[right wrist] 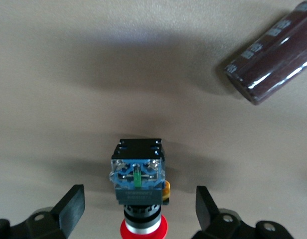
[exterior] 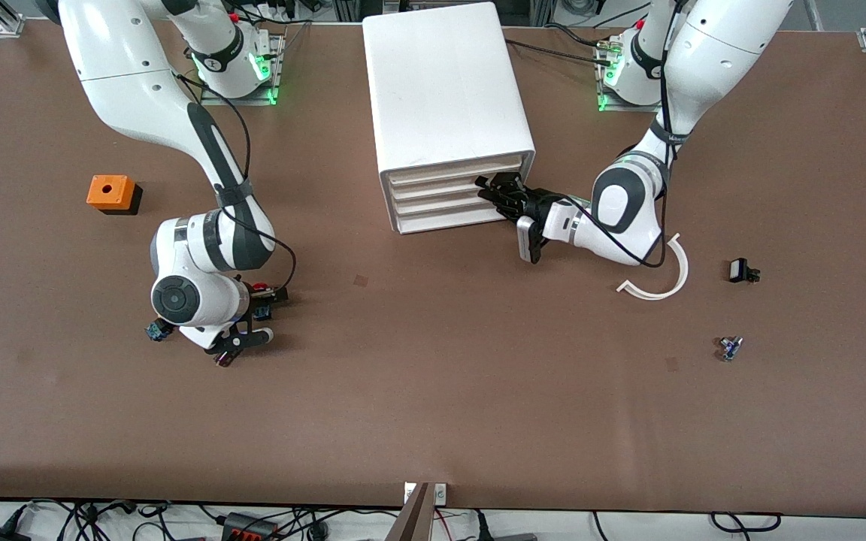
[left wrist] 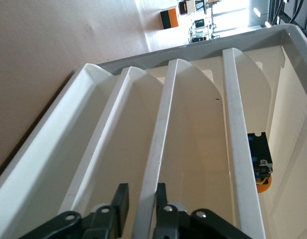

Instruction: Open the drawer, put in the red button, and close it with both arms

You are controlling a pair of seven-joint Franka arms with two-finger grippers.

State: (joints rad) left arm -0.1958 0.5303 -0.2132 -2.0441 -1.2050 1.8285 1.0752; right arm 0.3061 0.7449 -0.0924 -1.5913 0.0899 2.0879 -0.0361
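The red button needs to go in the drawer, so my right gripper should next grab it by its blue-black body.
The white cabinet stands at the middle of the table near the arms' bases, all four drawers shut. My left gripper is at the drawer, second from the top. In the left wrist view the gripper straddles that drawer's front lip, one finger touching it and the other a small gap away. The red button lies on the table with its red cap toward my right gripper, whose fingers are wide open on either side of it. In the front view the button is partly hidden under the right gripper.
An orange cube sits toward the right arm's end. A dark brown bar lies close to the button. A white curved strip, a black part and a small blue part lie toward the left arm's end. A blue-black part shows inside the cabinet.
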